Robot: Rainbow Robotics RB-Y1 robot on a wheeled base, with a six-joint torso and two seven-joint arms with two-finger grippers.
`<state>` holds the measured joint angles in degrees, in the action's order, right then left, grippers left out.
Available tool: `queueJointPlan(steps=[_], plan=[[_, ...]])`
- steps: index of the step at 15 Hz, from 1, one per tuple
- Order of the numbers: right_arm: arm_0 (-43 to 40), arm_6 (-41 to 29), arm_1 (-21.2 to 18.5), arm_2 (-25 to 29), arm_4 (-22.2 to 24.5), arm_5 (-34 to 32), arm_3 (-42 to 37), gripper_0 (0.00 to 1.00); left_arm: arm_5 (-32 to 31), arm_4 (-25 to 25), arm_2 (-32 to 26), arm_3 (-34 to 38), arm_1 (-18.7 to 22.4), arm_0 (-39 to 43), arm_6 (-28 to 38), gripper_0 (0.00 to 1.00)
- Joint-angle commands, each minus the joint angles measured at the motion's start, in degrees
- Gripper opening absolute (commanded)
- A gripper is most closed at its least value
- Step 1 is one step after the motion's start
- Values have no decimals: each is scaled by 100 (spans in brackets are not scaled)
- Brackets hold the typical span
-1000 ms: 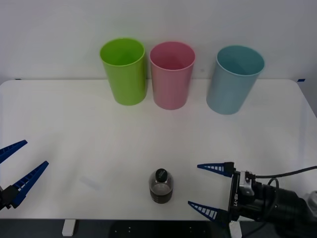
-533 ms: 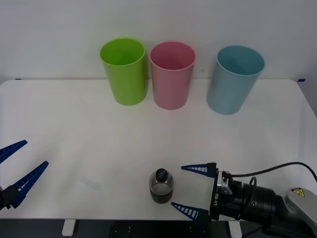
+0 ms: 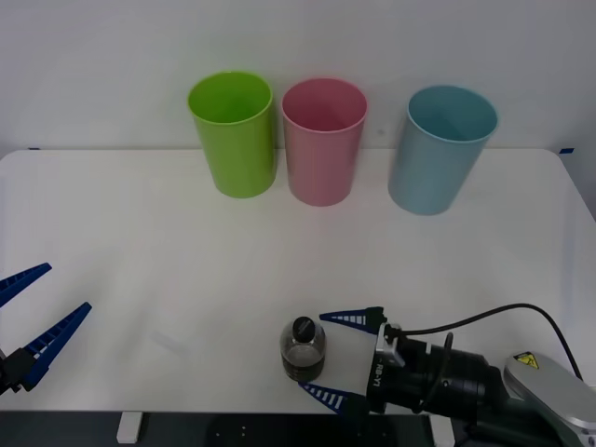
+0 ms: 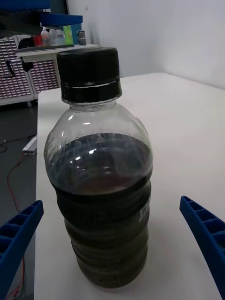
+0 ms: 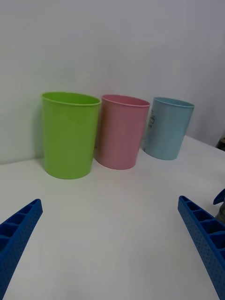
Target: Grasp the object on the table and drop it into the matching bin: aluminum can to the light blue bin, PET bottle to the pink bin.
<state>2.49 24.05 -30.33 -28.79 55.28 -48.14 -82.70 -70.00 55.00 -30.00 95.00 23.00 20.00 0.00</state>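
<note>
The PET bottle needs to drop into the pink bin (image 3: 323, 140), so my right gripper should next grab the bottle by its dark brown lower half (image 3: 304, 367).
The PET bottle (image 3: 304, 349), small and clear with a black cap and dark brown lower half, stands upright near the front edge of the white table (image 3: 140, 242). My right gripper (image 3: 337, 358) is open just to its right, fingertips level with the bottle's side and not touching it. The right wrist view has the bottle (image 4: 101, 187) close up between the spread blue fingers (image 4: 206, 234). The pink bin (image 3: 323, 140) stands at the back centre, the light blue bin (image 3: 442, 147) to its right. My left gripper (image 3: 33, 326) hangs open at the table's front left.
A lime green bin (image 3: 234, 132) stands left of the pink one; all three appear in the left wrist view, the green bin (image 5: 70, 133) nearest. A black cable (image 3: 484, 321) trails from the right arm. White wall behind the table.
My right gripper has moved left along the table's front edge, from well right of the bottle to right beside it. The bottle, the bins and the left arm have not moved.
</note>
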Motion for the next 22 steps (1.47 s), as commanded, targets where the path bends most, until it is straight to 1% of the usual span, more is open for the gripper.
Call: queueJointPlan(steps=[1, 5, 7, 11, 12, 13, 14, 22], plan=[[41, 3, 124, -162, 44, 209, 0, 100, 0, 0, 0, 0, 0, 0, 0, 100], [50, 29, 247, -312, 123, 420, 0, 100, 0, 0, 0, 0, 0, 0, 0, 100], [50, 56, 309, -329, 211, 508, 0, 100, 0, 0, 0, 0, 0, 0, 0, 100], [50, 91, 344, -347, 220, 604, 0, 100, 0, 0, 0, 0, 0, 0, 0, 100], [50, 108, 344, -347, 220, 622, 0, 31, 0, 0, 0, 0, 0, 0, 0, 100], [50, 144, 344, -364, 211, 640, 0, 5, 0, 0, 0, 0, 0, 0, 0, 100], [50, 152, 361, -347, 220, 648, 0, 0, 0, 0, 0, 0, 0, 0, 0, 100], [138, 108, 361, -347, 229, 789, 0, 0, 0, 0, 0, 0, 0, 0, 0, 100]])
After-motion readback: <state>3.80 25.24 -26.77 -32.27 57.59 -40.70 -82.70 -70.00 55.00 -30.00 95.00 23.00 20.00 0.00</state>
